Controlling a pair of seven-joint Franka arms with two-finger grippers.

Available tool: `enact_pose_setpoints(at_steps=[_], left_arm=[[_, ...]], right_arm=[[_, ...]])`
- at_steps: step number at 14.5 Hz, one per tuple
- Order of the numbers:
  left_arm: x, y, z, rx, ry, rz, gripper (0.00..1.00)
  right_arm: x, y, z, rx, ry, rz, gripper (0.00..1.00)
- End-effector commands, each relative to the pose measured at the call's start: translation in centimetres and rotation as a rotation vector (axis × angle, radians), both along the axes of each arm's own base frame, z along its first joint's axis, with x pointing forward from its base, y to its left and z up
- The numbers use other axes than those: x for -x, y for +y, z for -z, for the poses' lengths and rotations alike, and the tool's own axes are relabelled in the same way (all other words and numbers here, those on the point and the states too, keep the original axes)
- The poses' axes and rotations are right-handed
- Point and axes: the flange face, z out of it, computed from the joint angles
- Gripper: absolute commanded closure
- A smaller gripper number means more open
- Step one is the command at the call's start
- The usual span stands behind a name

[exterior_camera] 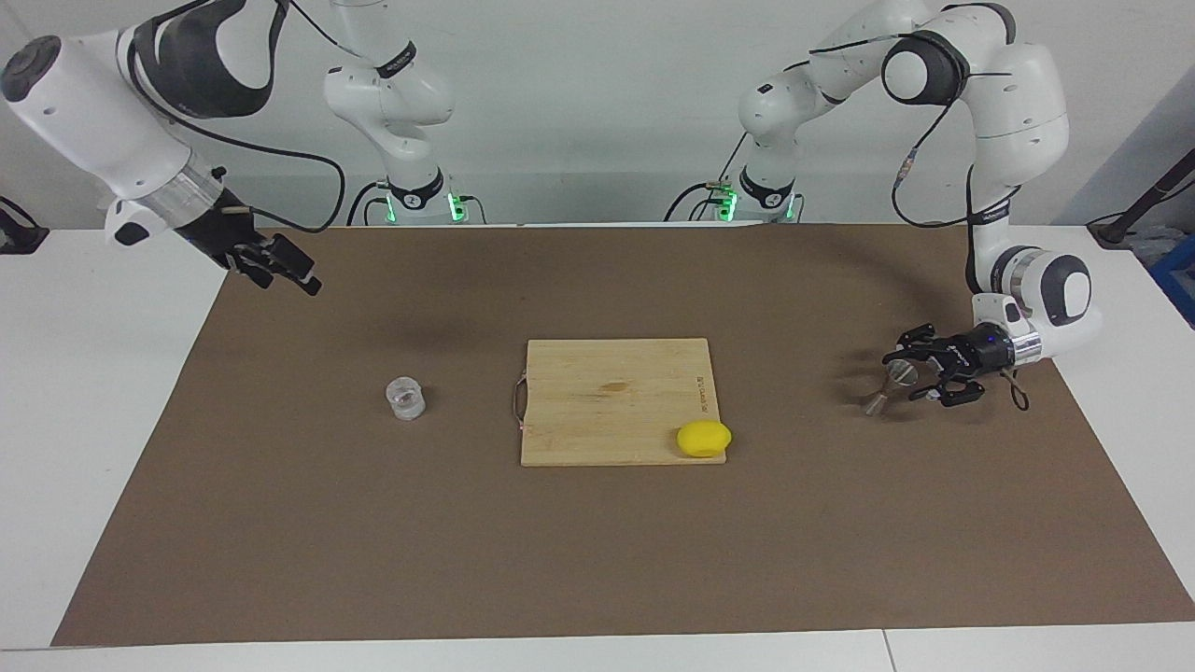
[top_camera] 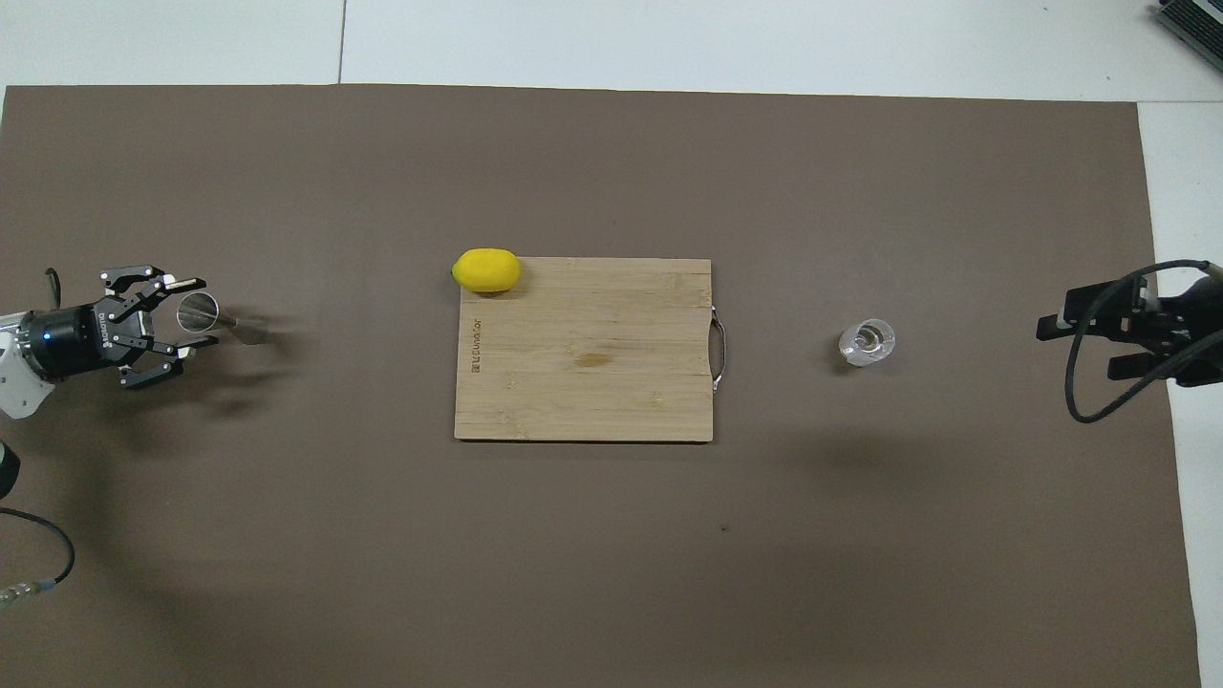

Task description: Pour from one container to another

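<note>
I should next use my right gripper to grab the clear glass tumbler (top_camera: 1080,346) by its round side (top_camera: 850,349), so I can pour between the containers.
The clear glass tumbler (exterior_camera: 406,399) stands upright on the brown mat toward the right arm's end; it also shows in the overhead view (top_camera: 867,344). The steel hourglass jigger (exterior_camera: 889,385) stands upright on the mat at the left arm's end; it also shows in the overhead view (top_camera: 215,317). My left gripper (exterior_camera: 904,373) lies low and level, open, with its fingers on either side of the jigger's upper cup (top_camera: 188,317). My right gripper (exterior_camera: 289,271) (top_camera: 1080,346) hangs raised and open over the mat's edge at the right arm's end, apart from the tumbler.
A wooden cutting board (exterior_camera: 607,401) with a wire handle lies mid-mat (top_camera: 583,349). A yellow lemon (exterior_camera: 704,439) rests at the board's corner farthest from the robots, toward the left arm's end (top_camera: 487,269). The brown mat (exterior_camera: 597,560) covers most of the table.
</note>
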Motion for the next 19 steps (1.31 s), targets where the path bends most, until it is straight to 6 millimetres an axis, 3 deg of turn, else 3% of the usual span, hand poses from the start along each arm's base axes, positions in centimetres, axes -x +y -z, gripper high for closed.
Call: enact_pose_setpoints(at_steps=[1,4,9,13,15,17,19], left_arm=[[0.1,0.0,0.3,-0.018,-0.006,0.0,0.35],[0.0,-0.1,0.3,-0.018,-0.002,0.0,0.39],[0.1,-0.9,0.3,0.007,0.055,0.016,0.4],[-0.7,-4.3,-0.4,0.036,0.049,0.082,0.39],[-1.2,-5.0,-0.8,0.031,0.041,0.093,0.42],[-1.2,-4.8,-0.8,0.03,0.041,0.089,0.43],[-1.2,-4.0,-0.9,0.025,0.038,0.076,0.45]], right_arm=[[-0.6,-2.1,4.7,-0.176,0.095,0.172,0.0],[-1.7,-3.9,8.8,-0.333,0.177,0.339,0.0],[-2.8,-4.6,10.3,-0.526,0.365,0.676,0.0],[-3.1,-5.3,13.7,-0.549,0.535,0.832,0.0],[-2.9,-5.3,15.1,-0.617,0.714,0.941,0.0],[-3.3,-5.0,16.9,-0.649,0.894,1.067,0.0],[-3.1,-5.4,18.6,-0.65,0.944,1.101,0.0]])
